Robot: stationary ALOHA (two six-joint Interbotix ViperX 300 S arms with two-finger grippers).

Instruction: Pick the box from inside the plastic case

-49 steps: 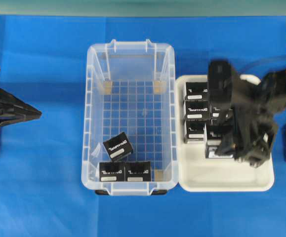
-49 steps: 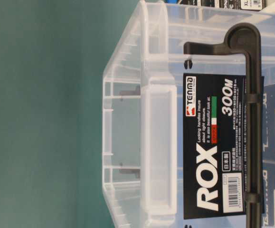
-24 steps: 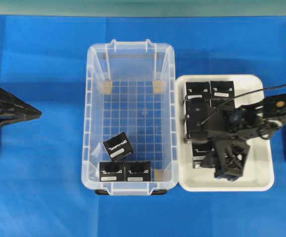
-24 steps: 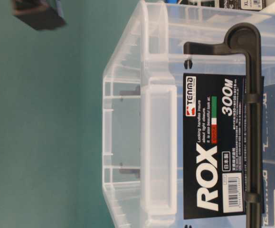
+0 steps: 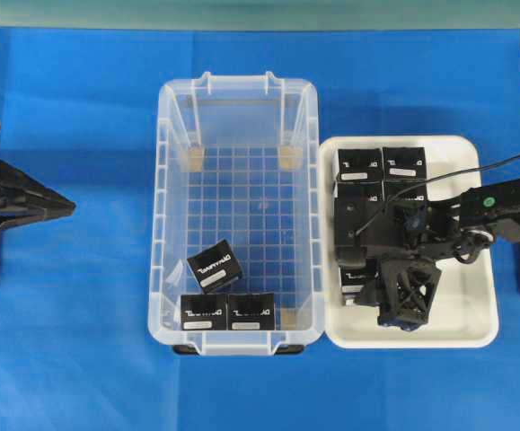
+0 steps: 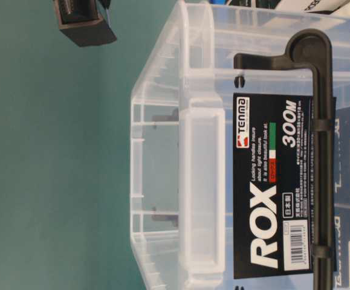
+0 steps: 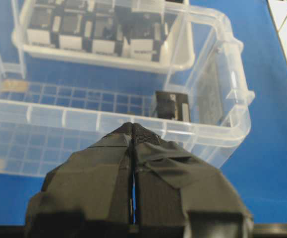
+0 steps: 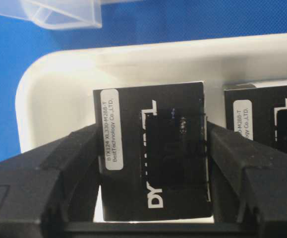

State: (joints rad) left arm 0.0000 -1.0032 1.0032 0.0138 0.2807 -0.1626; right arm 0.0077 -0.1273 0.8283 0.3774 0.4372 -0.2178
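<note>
I should open my right gripper: the held box [image 8: 128, 193] is inside the rim of the white tray [image 8: 59, 104] in the right wrist view, so the box would stay there.
The clear plastic case [image 5: 163, 224] stands mid-table and holds three black boxes. One lies tilted [image 5: 215, 267]; two sit side by side [image 5: 204, 311] against the near wall. My right gripper [image 5: 367, 232] hangs over the white tray [image 5: 462, 328], shut on a box [image 5: 351, 215]. In the right wrist view that box [image 8: 153, 198] sits squarely between both fingers [image 8: 59, 163], label up, just above the tray floor [image 8: 59, 84]. My left gripper [image 5: 69, 208] rests shut at the far left, outside the case. Its taped tips [image 7: 133, 130] point at the case wall [image 7: 222, 89].
Several more black boxes [image 5: 381, 163] fill the far-left part of the tray; one [image 8: 267, 119] lies right beside the held box. The tray's near-right floor is bare. The case's ROX label [image 6: 271, 199] faces the table-level camera. Blue cloth covers the table.
My right arm has come down over the tray with the box and shifted toward the tray's near left. A dark block has entered the top left of the table-level view. The left arm stayed still.
</note>
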